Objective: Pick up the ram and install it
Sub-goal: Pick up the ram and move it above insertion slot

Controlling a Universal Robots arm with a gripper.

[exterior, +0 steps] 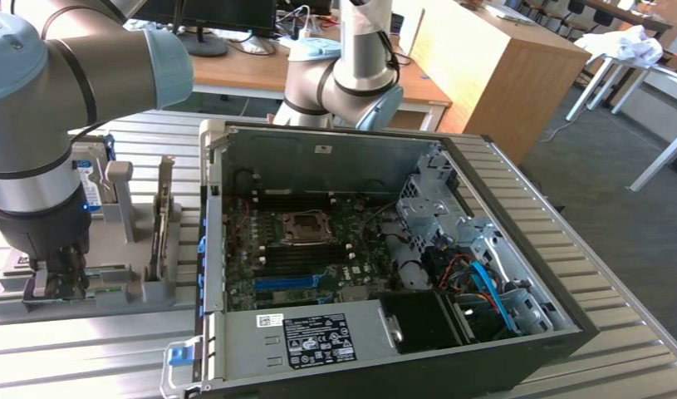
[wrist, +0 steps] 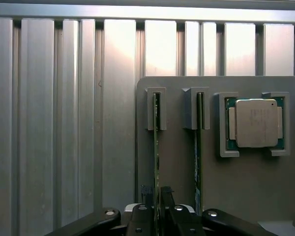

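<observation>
I should pick up the ram next by its exposed upper edge (wrist: 157, 197), because a grey slotted post (wrist: 151, 110) hugs the tip of the ram on both sides.
The ram (wrist: 156, 142) is a thin green stick standing on edge in a slot of the grey holder (wrist: 177, 167). My gripper (wrist: 156, 195) has come down over its near end, with one finger (wrist: 146, 196) on each side and no gaps showing, so it reads as shut. In the exterior view my gripper (exterior: 52, 283) is low over the holder (exterior: 105, 303) at that view's left, beside the open computer case (exterior: 371, 249). A second green stick (wrist: 198, 147) stands in the neighbouring slot.
A square silver processor (wrist: 256, 123) lies in a pocket of the holder. A tall card (exterior: 161, 224) stands upright in the holder, at its side nearest the case. Inside the case lie the motherboard socket (exterior: 302, 226) and memory slots (exterior: 299, 259). The base of my own arm (exterior: 350, 75) stands behind the case on the ribbed table (exterior: 83, 357).
</observation>
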